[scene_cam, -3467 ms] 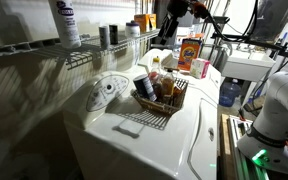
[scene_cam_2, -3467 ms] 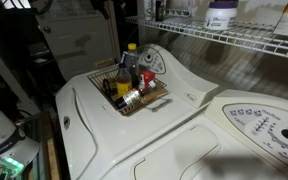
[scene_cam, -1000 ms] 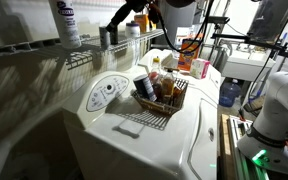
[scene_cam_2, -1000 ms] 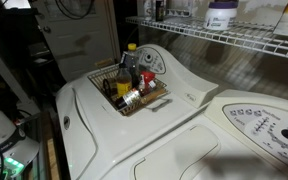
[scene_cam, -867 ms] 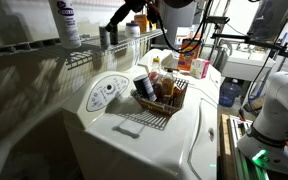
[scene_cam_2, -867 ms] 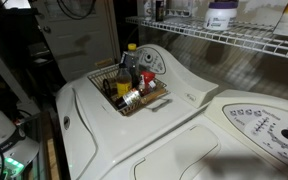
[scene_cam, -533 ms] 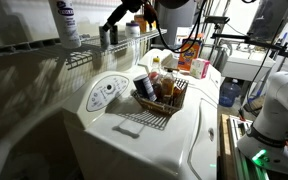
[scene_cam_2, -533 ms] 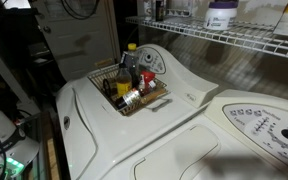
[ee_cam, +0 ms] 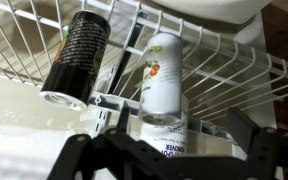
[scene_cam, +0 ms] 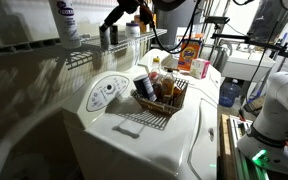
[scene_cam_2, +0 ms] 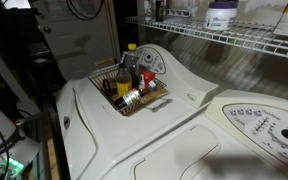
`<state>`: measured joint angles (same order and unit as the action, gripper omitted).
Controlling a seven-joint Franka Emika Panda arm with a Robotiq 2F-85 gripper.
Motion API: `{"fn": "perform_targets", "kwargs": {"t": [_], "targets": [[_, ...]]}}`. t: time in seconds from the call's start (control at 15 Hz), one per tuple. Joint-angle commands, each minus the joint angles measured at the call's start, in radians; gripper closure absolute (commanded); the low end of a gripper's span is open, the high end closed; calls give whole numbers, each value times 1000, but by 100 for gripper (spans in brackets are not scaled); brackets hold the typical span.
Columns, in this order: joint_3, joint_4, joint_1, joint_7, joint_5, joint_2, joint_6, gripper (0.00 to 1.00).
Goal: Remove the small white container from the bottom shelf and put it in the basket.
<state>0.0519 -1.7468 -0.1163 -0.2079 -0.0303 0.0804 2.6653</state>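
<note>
The sides of the container's near end (ee_cam: 161,102) are level with my fingers, so my fingers would hold the container if I closed now.
The small white container (ee_cam: 162,80) stands upright on the bottom shelf (ee_cam: 234,65), a white wire rack, right next to a dark can (ee_cam: 76,55). In the wrist view my gripper (ee_cam: 169,150) is open, with one dark finger on each side of the container and a gap to both. In an exterior view my gripper (scene_cam: 111,20) is at the shelf (scene_cam: 84,55), above the container (scene_cam: 114,34) and the can (scene_cam: 103,35). The dark brown basket (scene_cam: 174,105) sits on the washer below and holds several bottles. It also shows in the other view (scene_cam_2: 149,100).
A tall white bottle with a purple label (scene_cam: 66,22) stands further along the shelf. A wide white tub (scene_cam_2: 221,14) stands on the shelf (scene_cam_2: 214,38). An orange box (scene_cam: 191,52) stands behind the basket. The white washer top (scene_cam: 134,140) lies below.
My arm has swung from beyond the basket over to the shelf. Over the last second it edged closer to the dark can and the white container.
</note>
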Motion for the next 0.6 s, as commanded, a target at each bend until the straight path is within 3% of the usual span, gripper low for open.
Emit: {"fn": "perform_targets", "kwargs": {"t": [0.0, 0.07, 0.13, 0.53], "targets": [[8, 51, 12, 44, -42, 36, -11, 10], [8, 54, 13, 48, -44, 39, -11, 25], [7, 57, 13, 50, -45, 42, -12, 29], [5, 72, 16, 61, -49, 58, -10, 73]]}}
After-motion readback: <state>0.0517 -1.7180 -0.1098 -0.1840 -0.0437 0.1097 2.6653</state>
